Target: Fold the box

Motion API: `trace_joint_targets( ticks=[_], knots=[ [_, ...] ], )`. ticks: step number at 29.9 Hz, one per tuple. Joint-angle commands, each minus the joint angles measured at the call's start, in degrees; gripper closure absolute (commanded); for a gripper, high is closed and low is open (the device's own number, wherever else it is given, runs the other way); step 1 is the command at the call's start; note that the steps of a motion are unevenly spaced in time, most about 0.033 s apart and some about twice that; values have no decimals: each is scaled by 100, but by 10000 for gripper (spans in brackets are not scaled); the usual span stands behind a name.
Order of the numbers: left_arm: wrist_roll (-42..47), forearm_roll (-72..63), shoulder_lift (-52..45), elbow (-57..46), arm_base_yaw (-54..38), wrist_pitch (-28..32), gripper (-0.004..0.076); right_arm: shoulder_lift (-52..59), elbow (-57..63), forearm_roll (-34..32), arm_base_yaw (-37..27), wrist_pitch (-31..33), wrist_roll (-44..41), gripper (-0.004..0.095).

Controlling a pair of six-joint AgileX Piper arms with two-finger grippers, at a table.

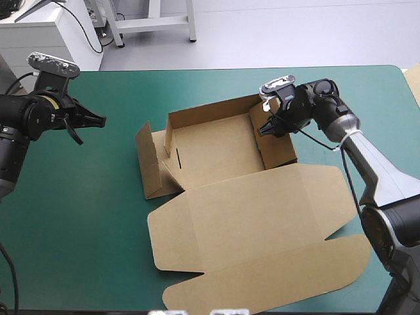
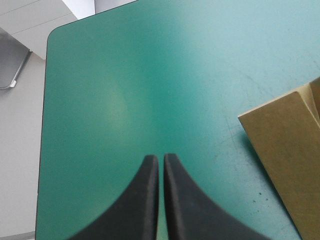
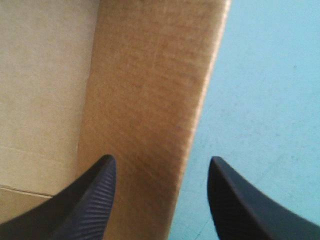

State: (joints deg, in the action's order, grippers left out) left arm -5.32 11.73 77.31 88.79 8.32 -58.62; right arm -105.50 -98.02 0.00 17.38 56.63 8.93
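The box has a raised side and a loose flap. My right gripper needs to grab the box by its raised side (image 1: 278,152) next, to keep the box steady for folding the box's loose flap (image 1: 149,161).
The brown box (image 1: 216,147) lies mid-table as a part-formed tray with its far and right walls raised. Its lid (image 1: 262,230) lies flat toward the near edge, and a loose left flap (image 1: 149,161) stands up. My right gripper (image 1: 264,128) is open and straddles the right wall (image 3: 150,100), one finger inside the tray and one outside, so the gripper (image 3: 160,175) has the wall between its fingers. My left gripper (image 1: 98,121) hovers left of the box, apart from it. In its own view that gripper (image 2: 161,165) is shut on nothing, with the flap's corner (image 2: 290,165) ahead and to one side.
Bare teal-green cover (image 1: 79,216) stretches left of the box, out to the table's rounded corner (image 2: 50,40). A white cabinet (image 1: 39,33) stands beyond the far left edge. A pale tan edge (image 1: 413,82) shows at the table's right side.
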Motion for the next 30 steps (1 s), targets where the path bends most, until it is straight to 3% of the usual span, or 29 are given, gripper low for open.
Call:
trace_joint_targets(
  ticks=[1, 9, 19, 26, 30],
  knots=[
    [5, 27, -172, 181, -1, 277, 709, 319, -687, 0, -26, 336, 97, 280],
    [5, -30, -172, 181, -1, 104, 714, 319, -1535, 83, -26, 1232, 265, 279],
    [5, 1, -172, -372, -1, 15, 715, -169, -1549, 138, -68, 1253, 354, 279],
    [5, -237, -172, -1066, -1, 75, 715, -733, -1750, 963, -458, 1005, 556, 279],
    [5, -397, -182, -1214, -1, 231, 715, -1048, -2067, 1087, -601, 1038, 615, 279]
  ],
)
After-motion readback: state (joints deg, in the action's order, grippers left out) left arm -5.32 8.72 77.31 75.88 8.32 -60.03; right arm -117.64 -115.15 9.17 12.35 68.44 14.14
